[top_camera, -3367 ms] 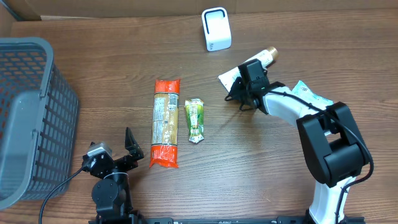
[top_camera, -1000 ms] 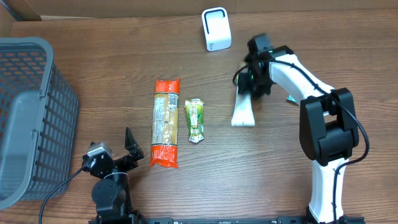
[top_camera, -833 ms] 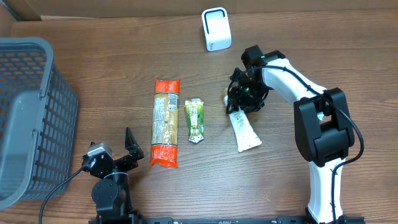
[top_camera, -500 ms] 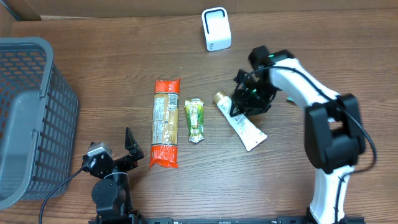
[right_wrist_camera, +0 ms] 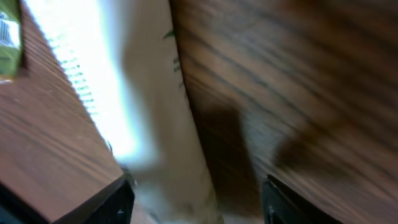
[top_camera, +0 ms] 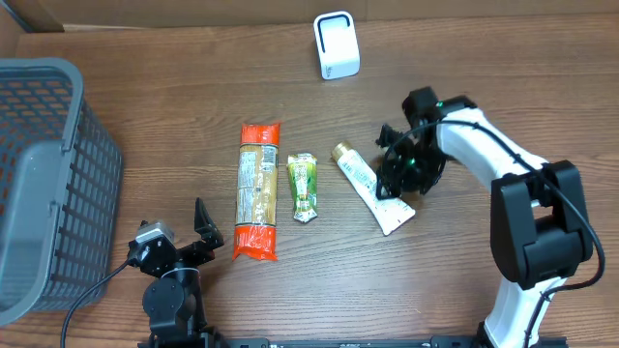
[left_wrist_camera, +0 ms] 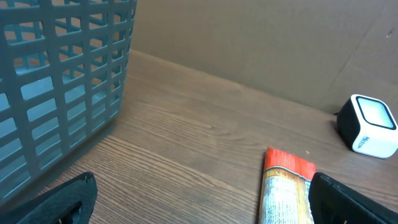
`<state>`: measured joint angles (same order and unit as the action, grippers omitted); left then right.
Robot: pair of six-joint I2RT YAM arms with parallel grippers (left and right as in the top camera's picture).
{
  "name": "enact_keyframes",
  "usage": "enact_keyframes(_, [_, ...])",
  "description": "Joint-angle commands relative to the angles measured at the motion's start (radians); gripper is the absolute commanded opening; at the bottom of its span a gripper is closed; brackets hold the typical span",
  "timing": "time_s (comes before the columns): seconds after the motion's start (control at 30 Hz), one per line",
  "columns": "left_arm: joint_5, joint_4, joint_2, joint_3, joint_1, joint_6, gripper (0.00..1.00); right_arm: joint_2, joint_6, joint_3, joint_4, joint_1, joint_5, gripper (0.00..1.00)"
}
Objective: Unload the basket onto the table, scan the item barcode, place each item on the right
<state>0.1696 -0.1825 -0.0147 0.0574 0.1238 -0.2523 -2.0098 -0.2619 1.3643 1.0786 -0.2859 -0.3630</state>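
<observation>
I need to scan the barcode, so my right gripper should next grab the white tube across its lower end point(top_camera: 388, 211) point(right_wrist_camera: 174, 184), away from the gold cap, and leave the tube's body free.
A white tube with a gold cap point(top_camera: 371, 188) lies flat on the table, slanting from upper left to lower right. My right gripper point(top_camera: 402, 174) hovers over its lower end, jaws open. In the right wrist view the tube point(right_wrist_camera: 161, 124) is a blurred pale band running between the spread fingers of that gripper point(right_wrist_camera: 196, 199), which is not shut on it. The white scanner point(top_camera: 337, 44) stands at the back of the table, also seen as the scanner point(left_wrist_camera: 372, 124) in the left wrist view. My left gripper point(top_camera: 193, 237) rests open near the front edge, holding nothing.
An orange noodle pack point(top_camera: 258, 190) and a green sachet point(top_camera: 304, 187) lie side by side left of the tube. A grey mesh basket point(top_camera: 39, 184) fills the left side of the table. A cardboard wall runs along the back.
The right gripper carried the tube down from near the scanner, laid it on the table and opened; it has since slid toward the tube's lower end. The left arm has not moved.
</observation>
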Motion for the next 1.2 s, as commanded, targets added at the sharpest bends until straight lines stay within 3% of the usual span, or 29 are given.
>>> enact_keyframes(0.0, [0.014, 0.000, 0.010, -0.001, -0.006, 0.016, 1.00, -0.001, -0.024, -0.052, -0.050, -0.016, -0.044, 0.59])
enact_keyframes(0.07, [0.014, 0.000, 0.010, -0.001, -0.006, 0.016, 1.00, -0.001, -0.023, -0.070, -0.074, -0.023, -0.095, 0.48])
enact_keyframes(0.2, [0.014, 0.000, 0.010, -0.001, -0.006, 0.016, 1.00, -0.001, 0.023, -0.084, -0.102, -0.031, -0.155, 0.08])
enact_keyframes(0.23, [0.014, 0.000, 0.010, -0.001, -0.006, 0.016, 1.00, -0.001, 0.044, -0.083, -0.107, -0.031, -0.157, 0.04])
enact_keyframes(0.43, [0.014, 0.000, 0.010, -0.001, -0.006, 0.016, 1.00, 0.018, 0.083, 0.009, -0.102, -0.027, -0.291, 0.04])
enact_keyframes(0.77, [0.014, 0.000, 0.010, -0.001, -0.006, 0.016, 1.00, 0.041, 0.192, 0.404, -0.120, -0.031, -0.240, 0.04])
enact_keyframes(0.83, [0.014, 0.000, 0.010, -0.001, -0.006, 0.016, 1.00, 0.042, 0.192, 0.446, -0.103, -0.030, -0.323, 0.04])
enact_keyframes(0.93, [0.014, 0.000, 0.010, -0.001, -0.006, 0.016, 1.00, 0.055, 0.191, 0.492, -0.074, -0.020, -0.610, 0.04])
enact_keyframes(1.07, [0.014, 0.000, 0.010, -0.001, -0.006, 0.016, 1.00, 0.093, 0.166, 0.492, -0.043, 0.004, -0.703, 0.04])
enact_keyframes(1.17, [0.014, 0.000, 0.010, -0.001, -0.006, 0.016, 1.00, 0.137, 0.068, 0.492, 0.051, 0.026, -0.731, 0.04])
